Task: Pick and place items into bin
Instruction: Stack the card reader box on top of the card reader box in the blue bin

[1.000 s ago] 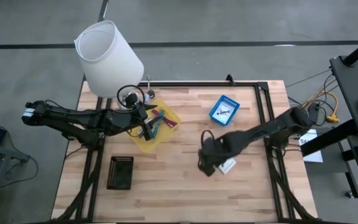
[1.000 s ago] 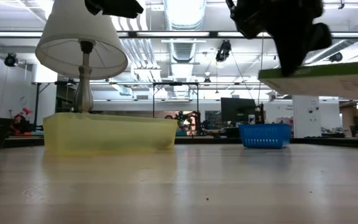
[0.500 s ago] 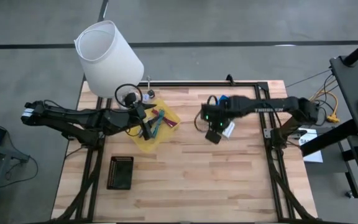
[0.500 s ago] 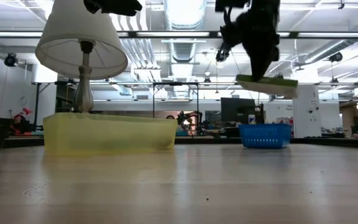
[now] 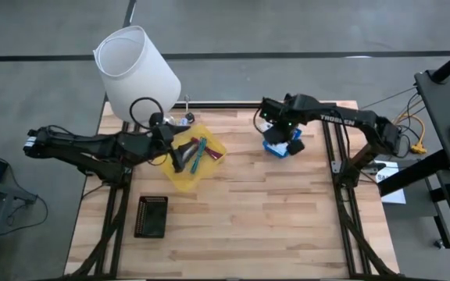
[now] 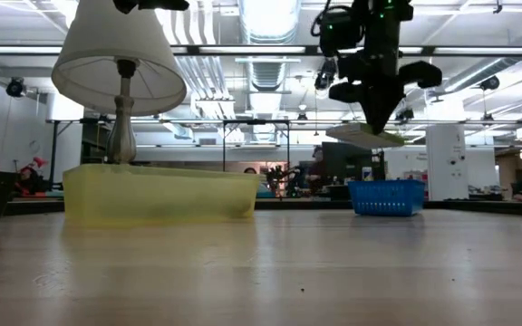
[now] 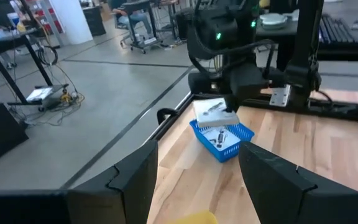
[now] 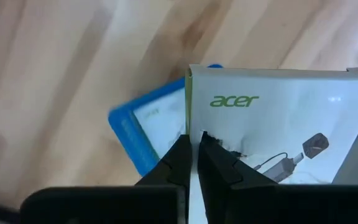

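A side edge of the white packet crosses the bin's rim (image 8: 143,101) at an angle, so it's too early to let go. My right gripper should keep hold of the white packet (image 8: 278,115), lower it about 8 cm and move it about 6 cm across, into line with the blue bin, until its edges sit inside the bin.
My right gripper (image 5: 283,131) hangs over the small blue bin (image 5: 280,145) near the table's far right and is shut on a white rectangular packet (image 6: 364,136) printed "acer" (image 8: 272,124). The bin (image 7: 222,138) holds another white printed packet. My left gripper (image 5: 180,153) hovers open over the yellow tray (image 5: 198,173) on the left, touching nothing. A teal pen (image 5: 196,158) and reddish-purple pieces lie in that tray. The left wrist view shows my left fingers wide apart (image 7: 197,154), looking toward the packet (image 7: 215,114). My right gripper comes at the white packet from above, pointing down. Its nearly shut fingers (image 8: 180,155) pinch the packet's side edge, one of them in a torn hole in the printed top face. The packet lies roughly level below them, lifted clear above the blue bin (image 8: 138,134).
A white lamp (image 5: 135,72) stands at the far left corner, its shade overhanging the yellow tray (image 6: 157,195). A black mesh basket (image 5: 151,216) sits near the near left edge. Bare wood lies across the table's middle and near right.
My right gripper has carried the white packet from the near-right middle of the table toward the far edge, staying shut. The packet now hangs over the blue bin, lifted clear throughout.
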`<action>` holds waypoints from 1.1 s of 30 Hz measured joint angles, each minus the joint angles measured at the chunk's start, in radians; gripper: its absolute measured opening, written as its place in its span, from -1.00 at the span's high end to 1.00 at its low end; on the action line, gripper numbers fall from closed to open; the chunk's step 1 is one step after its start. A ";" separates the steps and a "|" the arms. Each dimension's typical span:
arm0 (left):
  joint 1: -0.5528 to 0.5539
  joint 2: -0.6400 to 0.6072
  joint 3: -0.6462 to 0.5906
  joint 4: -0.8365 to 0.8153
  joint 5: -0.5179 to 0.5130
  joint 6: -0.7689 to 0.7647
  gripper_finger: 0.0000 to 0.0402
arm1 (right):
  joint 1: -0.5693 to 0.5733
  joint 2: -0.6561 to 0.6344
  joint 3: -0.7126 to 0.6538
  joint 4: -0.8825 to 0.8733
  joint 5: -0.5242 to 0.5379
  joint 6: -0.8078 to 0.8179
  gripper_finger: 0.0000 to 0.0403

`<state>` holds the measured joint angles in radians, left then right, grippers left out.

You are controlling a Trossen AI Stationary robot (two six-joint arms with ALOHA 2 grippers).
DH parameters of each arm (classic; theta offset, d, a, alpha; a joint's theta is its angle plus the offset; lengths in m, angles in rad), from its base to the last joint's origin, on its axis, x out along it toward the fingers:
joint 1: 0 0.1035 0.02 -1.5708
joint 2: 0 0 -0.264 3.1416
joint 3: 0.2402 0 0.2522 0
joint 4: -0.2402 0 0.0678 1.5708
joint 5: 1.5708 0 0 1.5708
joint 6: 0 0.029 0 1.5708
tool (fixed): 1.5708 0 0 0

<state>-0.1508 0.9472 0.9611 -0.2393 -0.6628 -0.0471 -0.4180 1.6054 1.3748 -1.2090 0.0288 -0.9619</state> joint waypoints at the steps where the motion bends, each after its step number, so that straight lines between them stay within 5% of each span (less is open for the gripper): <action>1: 0.000 -0.003 0.000 0.003 0.000 -0.003 -0.03 | -0.013 0.000 -0.003 0.000 0.000 -0.066 0.96; 12: 0.000 -0.002 -0.002 0.003 0.000 -0.079 -0.03 | -0.080 0.073 -0.092 -0.011 0.127 -0.396 0.96; 33: 0.000 -0.002 -0.003 0.007 -0.031 -0.078 -0.03 | -0.073 0.076 -0.244 0.106 0.179 -0.484 0.96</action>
<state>-0.1505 0.9455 0.9585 -0.2321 -0.6934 -0.1249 -0.4907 1.6814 1.1303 -1.1034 0.2081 -1.4456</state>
